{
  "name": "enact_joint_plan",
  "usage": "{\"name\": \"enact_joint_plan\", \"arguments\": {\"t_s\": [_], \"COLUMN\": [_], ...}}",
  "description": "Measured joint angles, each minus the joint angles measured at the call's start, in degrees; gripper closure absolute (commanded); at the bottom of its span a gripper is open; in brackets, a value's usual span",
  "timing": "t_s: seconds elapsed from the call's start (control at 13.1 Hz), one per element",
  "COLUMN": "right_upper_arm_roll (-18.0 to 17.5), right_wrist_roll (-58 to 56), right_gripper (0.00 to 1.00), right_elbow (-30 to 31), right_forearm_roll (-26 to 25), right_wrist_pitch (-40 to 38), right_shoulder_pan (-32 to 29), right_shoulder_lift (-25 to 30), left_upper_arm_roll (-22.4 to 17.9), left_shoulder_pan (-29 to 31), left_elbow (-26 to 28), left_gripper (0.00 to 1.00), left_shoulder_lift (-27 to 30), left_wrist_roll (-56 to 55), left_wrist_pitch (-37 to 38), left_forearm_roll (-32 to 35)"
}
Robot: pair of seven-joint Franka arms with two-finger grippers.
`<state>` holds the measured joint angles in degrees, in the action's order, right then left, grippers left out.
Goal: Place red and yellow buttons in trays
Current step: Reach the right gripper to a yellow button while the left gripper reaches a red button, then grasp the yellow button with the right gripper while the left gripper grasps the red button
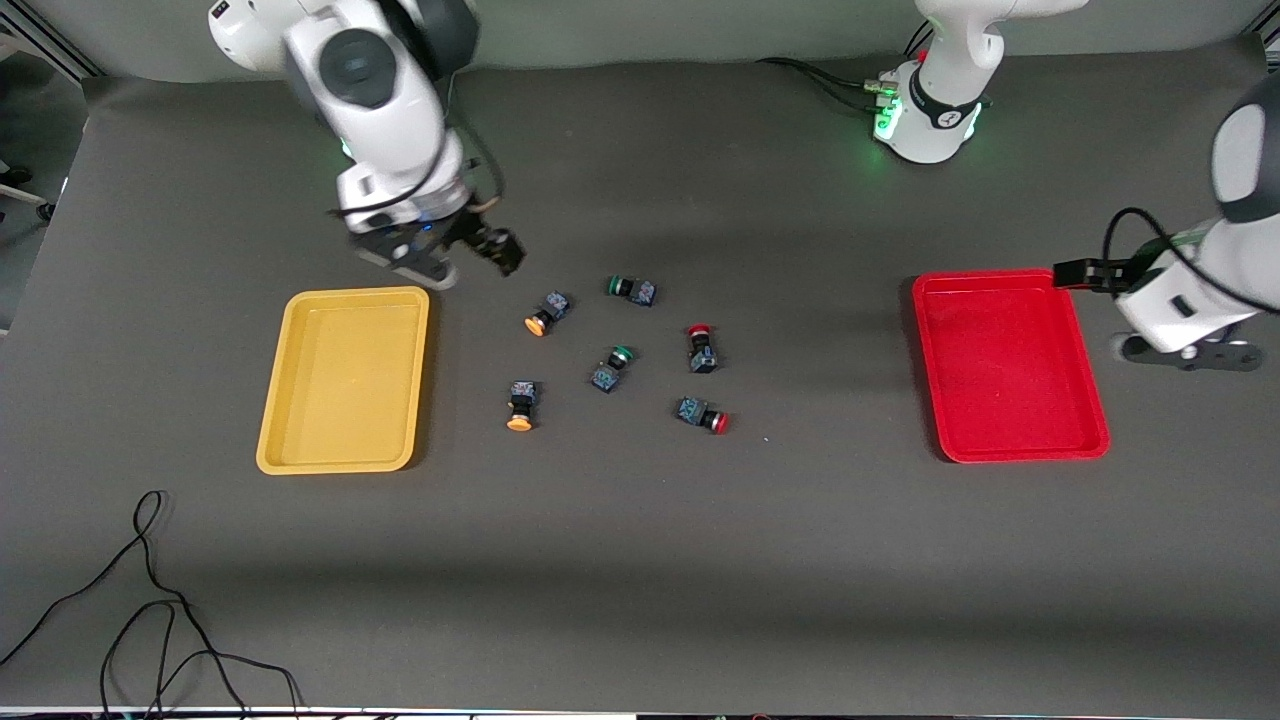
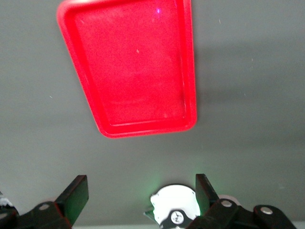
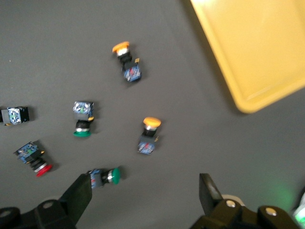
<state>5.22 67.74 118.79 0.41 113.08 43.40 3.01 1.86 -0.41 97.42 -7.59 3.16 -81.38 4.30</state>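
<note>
I should next take hold of a yellow button by its blue-labelled body [image 1: 557,304] with my right gripper, to put it in the yellow tray [image 1: 300,380].
Two yellow-capped buttons [image 1: 546,313] [image 1: 521,403] and two red-capped buttons [image 1: 700,347] [image 1: 703,414] lie loose on the table between the yellow tray [image 1: 300,380] and the red tray [image 1: 1085,400]. Both trays are empty. My right gripper [image 1: 468,262] is open and empty, in the air beside the yellow tray's corner nearest the robots. In the right wrist view it [image 3: 143,186] hangs over bare table near one yellow button [image 3: 149,133]. My left gripper [image 1: 1075,273] is open and empty at the red tray's edge, seen also in its wrist view [image 2: 140,186].
Two green-capped buttons [image 1: 632,289] [image 1: 611,368] lie among the red and yellow ones. A black cable [image 1: 150,600] loops on the table nearest the front camera at the right arm's end. The left arm's base [image 1: 925,110] stands at the table's edge.
</note>
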Motion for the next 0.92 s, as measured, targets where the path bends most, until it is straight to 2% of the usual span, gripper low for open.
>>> {"name": "enact_joint_plan", "arguments": {"t_s": [0.15,0.38,0.54,0.69,0.92], "right_upper_arm_roll": [0.0,0.6,0.6,0.5,0.5], "right_wrist_roll": [4.3,5.7,7.2,9.2,11.7], "right_gripper": [0.00,0.00,0.00,0.00,0.00], "right_elbow": [2.2,9.6,14.9,17.0,17.2], "right_forearm_roll": [0.0,0.0,0.0,0.0,0.0], "right_wrist_pitch": [2.0,12.2,20.4,27.2,36.0], "right_shoulder_pan": [2.1,1.9,2.1,2.8,4.5], "right_shoulder_lift": [0.1,0.0,-2.1,-6.8,-15.9], "left_upper_arm_roll": [0.1,0.2,0.2,0.4,0.8], "left_shoulder_pan": [-3.2,-5.3,-5.8,-8.9,-20.0], "left_elbow": [0.1,0.3,0.4,1.2,6.0], "left_gripper": [0.00,0.00,0.00,0.00,0.00], "left_shoulder_lift": [-2.3,-7.3,-11.0,-13.5,-14.2], "left_wrist_roll": [-7.7,-19.5,-25.2,-31.2,-44.1], "left_wrist_pitch": [0.8,-0.3,-3.5,-8.8,-23.5], "left_forearm_roll": [-2.2,-13.8,-20.3,-23.8,-24.6]}}
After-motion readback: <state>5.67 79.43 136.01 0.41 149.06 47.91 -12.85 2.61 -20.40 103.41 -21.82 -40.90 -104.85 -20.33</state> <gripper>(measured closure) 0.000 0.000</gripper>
